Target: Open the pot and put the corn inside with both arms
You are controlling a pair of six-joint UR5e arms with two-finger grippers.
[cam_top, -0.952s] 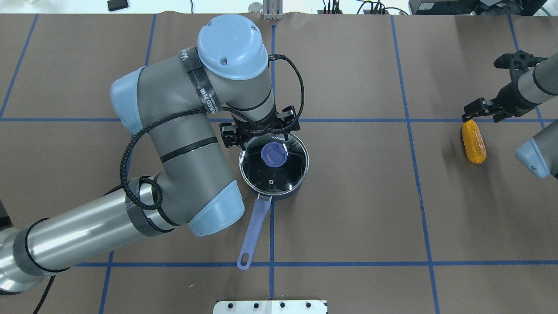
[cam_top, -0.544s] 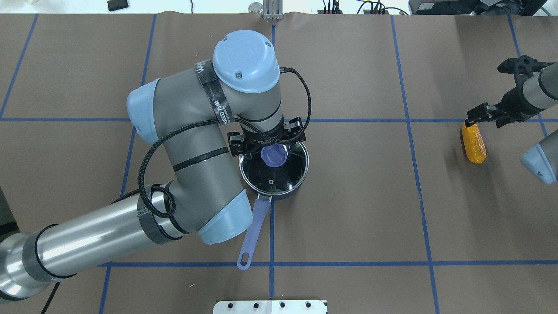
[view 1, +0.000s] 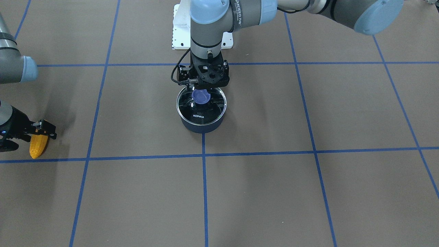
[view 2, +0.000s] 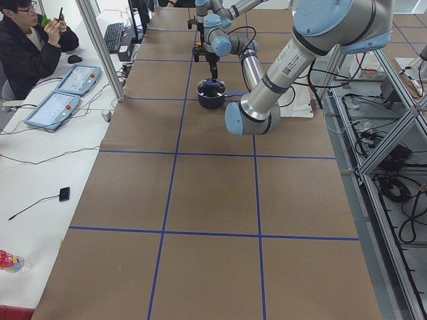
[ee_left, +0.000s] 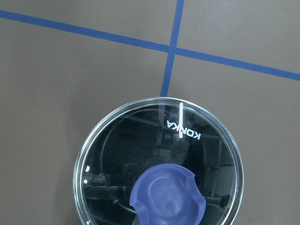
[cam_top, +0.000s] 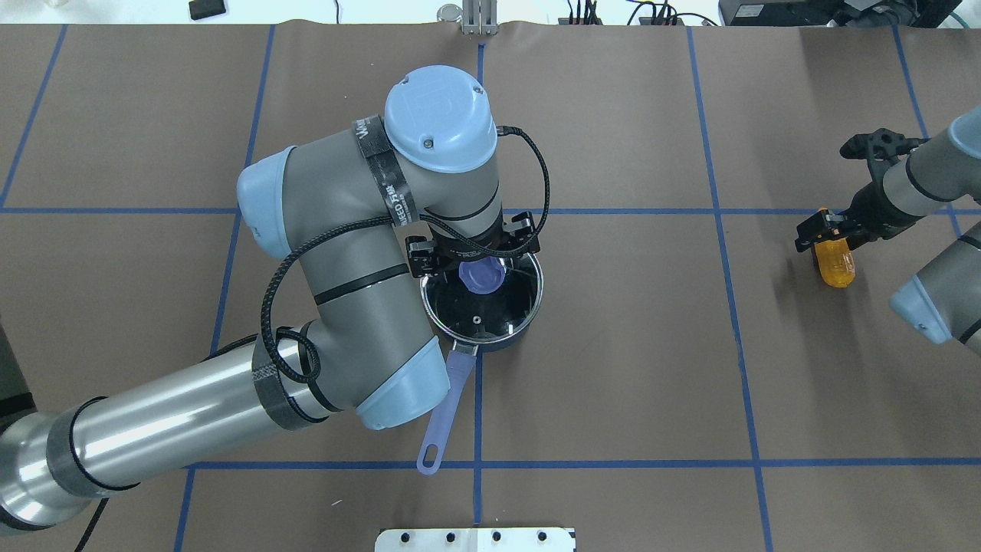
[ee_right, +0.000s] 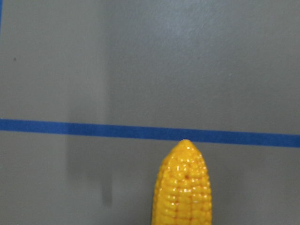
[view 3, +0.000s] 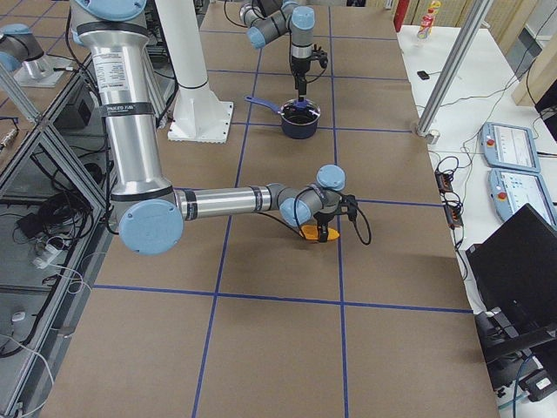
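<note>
The robot's right gripper next needs to grab the corn by its thicker body behind the corn's tip (view 1: 40,139), so that the corn can go into the pot (view 1: 201,119).
The dark pot (cam_top: 502,341) stands at mid-table, its blue handle (cam_top: 448,399) pointing toward the robot. The glass lid (cam_top: 479,313) with its blue knob (cam_top: 480,274) sits on the pot. My left gripper (cam_top: 477,257) hangs just above the knob (view 1: 200,96) and looks open; the wrist hides most of the fingers. The knob fills the bottom of the left wrist view (ee_left: 166,197). The corn (cam_top: 835,262) lies flat at the far right. My right gripper (cam_top: 824,228) is open and low over its middle, jaws on either side. The corn's tip shows in the right wrist view (ee_right: 183,187).
The left arm's elbow and forearm (cam_top: 360,307) hang over the table beside the pot and above its handle. A white base plate (cam_top: 475,539) sits at the near edge. Blue tape lines cross the brown mat. An operator (view 2: 27,47) sits beyond the far side.
The left arm shifted right and toward the pot, bringing its gripper over the knob. The right gripper moved left and down over the corn's middle.
</note>
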